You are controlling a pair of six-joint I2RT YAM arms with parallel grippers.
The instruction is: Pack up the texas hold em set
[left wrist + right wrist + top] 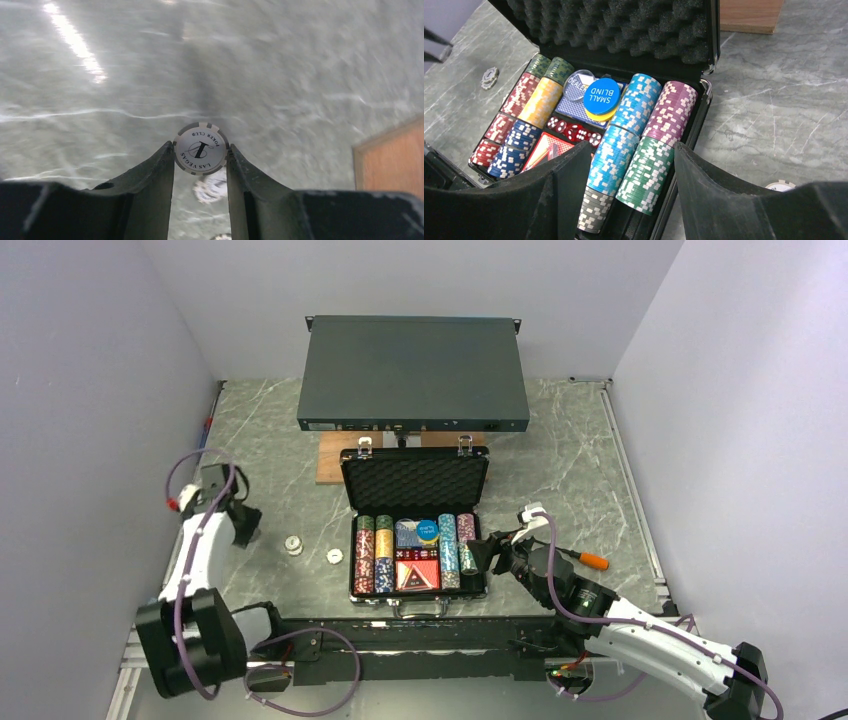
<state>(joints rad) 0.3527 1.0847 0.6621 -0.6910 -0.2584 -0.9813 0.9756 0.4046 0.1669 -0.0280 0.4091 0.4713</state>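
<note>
The chip stays in my left gripper for now: it is a little above the table, short of the loose white chips, and would hit empty table if I opened now. I should move it about 8 cm to the right and lower it about 4 cm first, then let go.
The black poker case (pixel 415 480) lies open mid-table, its foam lid upright. It holds rows of colored chips, card decks, red dice and a blue SMALL BLIND disc (pixel 601 96). My left gripper (pixel 245 523) is left of the case, above the table, shut on a white "1" chip (pixel 201 148) held by its edges between the fingertips. Three loose white chips (pixel 293 545) (pixel 334 555), two of them overlapping, lie on the table between the left gripper and the case. My right gripper (pixel 478 552) is open and empty, hovering over the case's right chip rows (pixel 644 150).
A large dark grey flat box (pixel 413 373) stands behind the case, over a wooden board (pixel 330 458). An orange-handled screwdriver (pixel 592 561) lies right of the right gripper. Another white chip (pixel 780 186) lies on the table right of the case.
</note>
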